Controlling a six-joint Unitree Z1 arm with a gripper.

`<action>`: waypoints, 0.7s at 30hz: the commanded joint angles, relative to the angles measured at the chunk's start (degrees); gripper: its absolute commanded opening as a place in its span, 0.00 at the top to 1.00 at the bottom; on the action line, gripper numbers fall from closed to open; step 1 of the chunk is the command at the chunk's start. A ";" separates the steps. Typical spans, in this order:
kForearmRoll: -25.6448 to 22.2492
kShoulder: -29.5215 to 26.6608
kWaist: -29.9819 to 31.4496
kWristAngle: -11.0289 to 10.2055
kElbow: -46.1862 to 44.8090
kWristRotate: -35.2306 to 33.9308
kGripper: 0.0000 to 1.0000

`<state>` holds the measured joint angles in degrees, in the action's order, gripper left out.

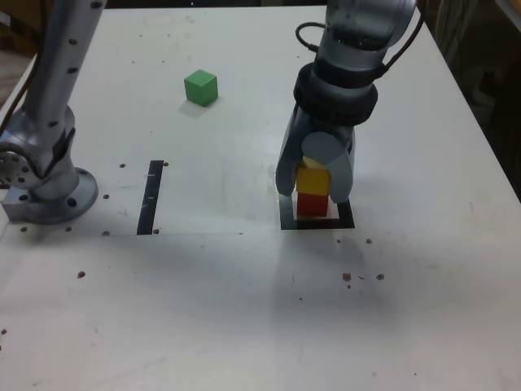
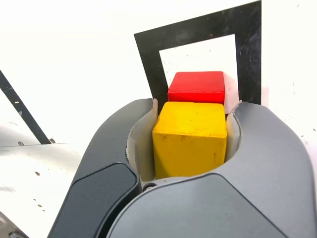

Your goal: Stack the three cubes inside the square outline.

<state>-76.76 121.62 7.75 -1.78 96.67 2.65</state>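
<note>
The yellow cube sits over the red cube's top (image 2: 197,85), so the yellow cube would stand. It is now time for my gripper to open.
The red cube (image 1: 310,204) (image 2: 197,87) stands inside the square outline (image 1: 346,220) (image 2: 198,27), a black tape frame with a white centre. Directly on top of it sits the yellow cube (image 1: 312,177) (image 2: 190,138), and my gripper (image 1: 313,183) (image 2: 190,136) is shut on that yellow cube, one jaw on each side. From the wrist view the yellow cube looks roughly lined up over the red one. The green cube (image 1: 200,87) lies alone on the white table, far off toward the exterior view's upper left.
A straight thin black strip (image 1: 151,195) (image 2: 17,106) lies on the table at the exterior view's left of the outline. The arm's grey base (image 1: 45,191) is bolted at the exterior view's left edge. Small dark specks dot the tabletop.
</note>
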 commanded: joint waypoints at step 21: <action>-3.79 -6.26 -2.04 -3.85 -2.14 0.02 0.01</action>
<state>-80.00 117.34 6.36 -5.37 95.11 2.80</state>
